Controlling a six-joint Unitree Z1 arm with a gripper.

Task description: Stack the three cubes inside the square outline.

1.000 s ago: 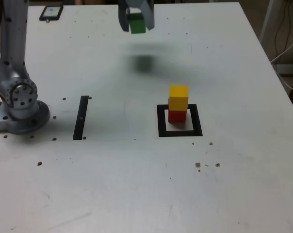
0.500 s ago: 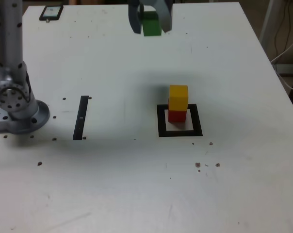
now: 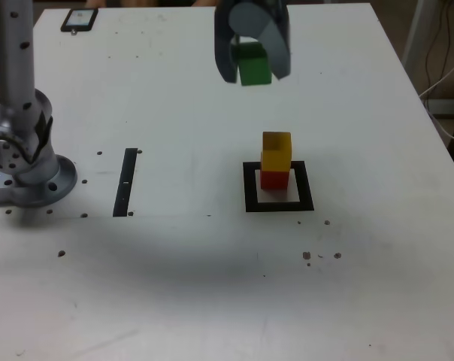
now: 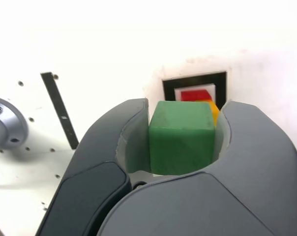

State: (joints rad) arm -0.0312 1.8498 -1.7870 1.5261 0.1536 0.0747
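My gripper moves the green cube lower before releasing it, since the green cube's base [image 3: 256, 83] hangs above the yellow cube [image 3: 276, 150] in the exterior view.
My gripper [image 3: 254, 74] hangs high above the table, shut on the green cube [image 3: 254, 66], which fills the space between the fingers [image 4: 114, 142] in the wrist view [image 4: 181, 136]. In the exterior view the yellow cube [image 3: 276, 150] sits on the red cube [image 3: 273, 179] inside the black square outline [image 3: 278, 204]. The held green cube is above and slightly to the exterior view's left of that stack. The wrist view shows the red cube [image 4: 195, 95], a sliver of the yellow cube [image 4: 214, 112] and the square outline [image 4: 169, 87] beyond the green cube.
A thin black strip [image 3: 126, 181] lies to the exterior view's left of the outline. The arm's base [image 3: 24, 162] stands at the left edge, and a small dark device [image 3: 79, 19] lies at the back left corner. Cables [image 3: 441, 60] hang off the table's right side.
The gripper has carried the green cube toward the exterior view's right and nearer the camera, closing on the stack. The yellow and red cubes have not moved.
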